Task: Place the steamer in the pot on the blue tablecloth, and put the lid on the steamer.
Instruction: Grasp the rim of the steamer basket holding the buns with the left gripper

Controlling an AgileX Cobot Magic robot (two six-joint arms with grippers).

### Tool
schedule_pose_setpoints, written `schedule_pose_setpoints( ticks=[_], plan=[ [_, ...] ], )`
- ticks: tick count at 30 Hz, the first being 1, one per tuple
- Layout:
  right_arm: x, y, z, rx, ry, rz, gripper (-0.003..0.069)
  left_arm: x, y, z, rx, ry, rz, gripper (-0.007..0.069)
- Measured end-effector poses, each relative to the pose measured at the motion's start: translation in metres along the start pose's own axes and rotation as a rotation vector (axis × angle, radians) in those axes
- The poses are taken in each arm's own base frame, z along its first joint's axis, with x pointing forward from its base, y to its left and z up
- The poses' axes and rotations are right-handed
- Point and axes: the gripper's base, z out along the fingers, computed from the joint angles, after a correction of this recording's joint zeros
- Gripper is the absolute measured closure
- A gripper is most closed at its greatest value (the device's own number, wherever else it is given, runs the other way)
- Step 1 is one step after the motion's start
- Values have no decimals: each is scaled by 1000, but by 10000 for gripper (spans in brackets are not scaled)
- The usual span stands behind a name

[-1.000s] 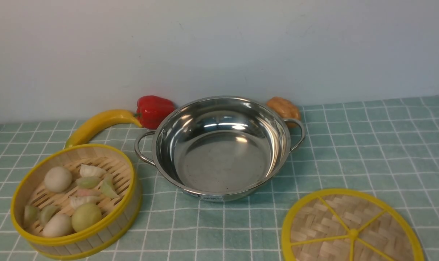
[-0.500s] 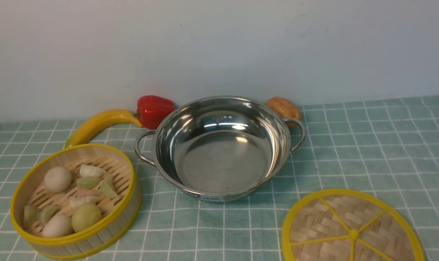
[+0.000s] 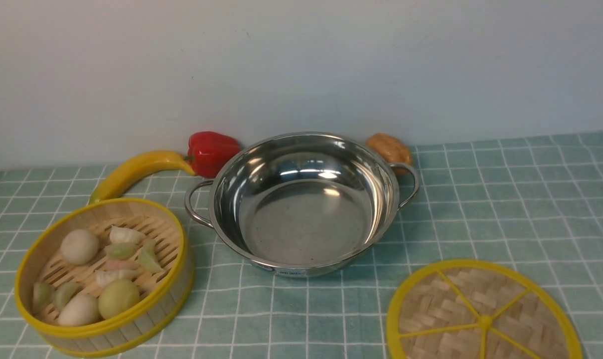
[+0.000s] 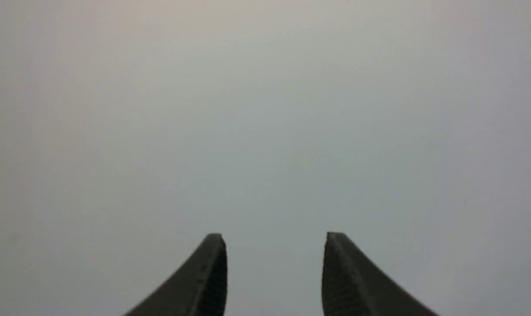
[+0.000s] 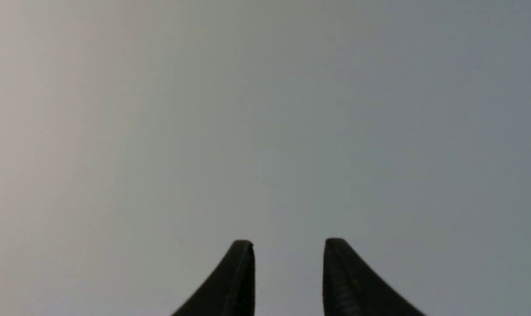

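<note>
The food-filled steamer needs to go into the pot (image 3: pixel 301 204), so my left gripper should grab it by its yellow top rim (image 3: pixel 41 239) next.
The steamer (image 3: pixel 104 271), a bamboo basket with yellow rims holding small buns and dumplings, stands at the front left of the blue tablecloth (image 3: pixel 506 209). The shiny steel pot (image 3: pixel 301 204) with two loop handles sits empty in the middle. The lid (image 3: pixel 483 314), a flat woven disc with yellow rim and spokes, lies at the front right. Neither arm shows in the front view. My left gripper (image 4: pixel 274 245) is open, facing a plain grey surface with nothing between its fingers. My right gripper (image 5: pixel 288 250) is open too, its gap narrower, also empty.
A yellow banana (image 3: pixel 137 172) lies behind the steamer, and a red bell pepper (image 3: pixel 211 152) and a brown lumpy item (image 3: pixel 390 148) lie behind the pot, close to the pale back wall. The cloth runs on to the right of the pot.
A dark shape at the front view's lower left edge one second ago has left the frame. The steamer, pot and lid have not moved.
</note>
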Motion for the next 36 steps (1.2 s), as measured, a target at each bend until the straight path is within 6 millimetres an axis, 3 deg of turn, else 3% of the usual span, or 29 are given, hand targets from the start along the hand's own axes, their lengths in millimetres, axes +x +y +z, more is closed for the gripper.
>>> schedule_pose_setpoints(
  ticks=[2, 5, 8, 10, 15, 19, 21, 27, 29, 36],
  plan=[
    [16, -12, 22, 171, 213, -21, 419, -4, 10, 18, -113, 244, 42, 332],
    [39, -22, 39, 262, 441, -59, 419, -7, 35, 38, -376, 481, 79, 332],
    [67, -27, 52, 246, 700, -153, 419, -4, 57, 53, -619, 639, 99, 332],
    [82, -27, 57, 201, 838, -179, 419, 2, 65, 65, -685, 703, 105, 332],
    [112, -23, 66, 41, 1109, -180, 419, 30, 67, 115, -567, 845, 79, 333],
    [121, -21, 68, -32, 1186, -182, 419, 68, 75, 157, -444, 1024, 59, 345],
    [123, -20, 69, -50, 1193, -183, 419, 96, 92, 177, -416, 1130, -4, 368],
    [123, -18, 67, -66, 1205, -172, 419, 145, 138, 200, -446, 1219, -197, 402],
    [123, -18, 67, -71, 1209, -168, 419, 156, 144, 203, -424, 1244, -215, 404],
    [123, -16, 67, -82, 1205, -144, 419, 180, 139, 219, -219, 1274, -241, 395]
  ],
)
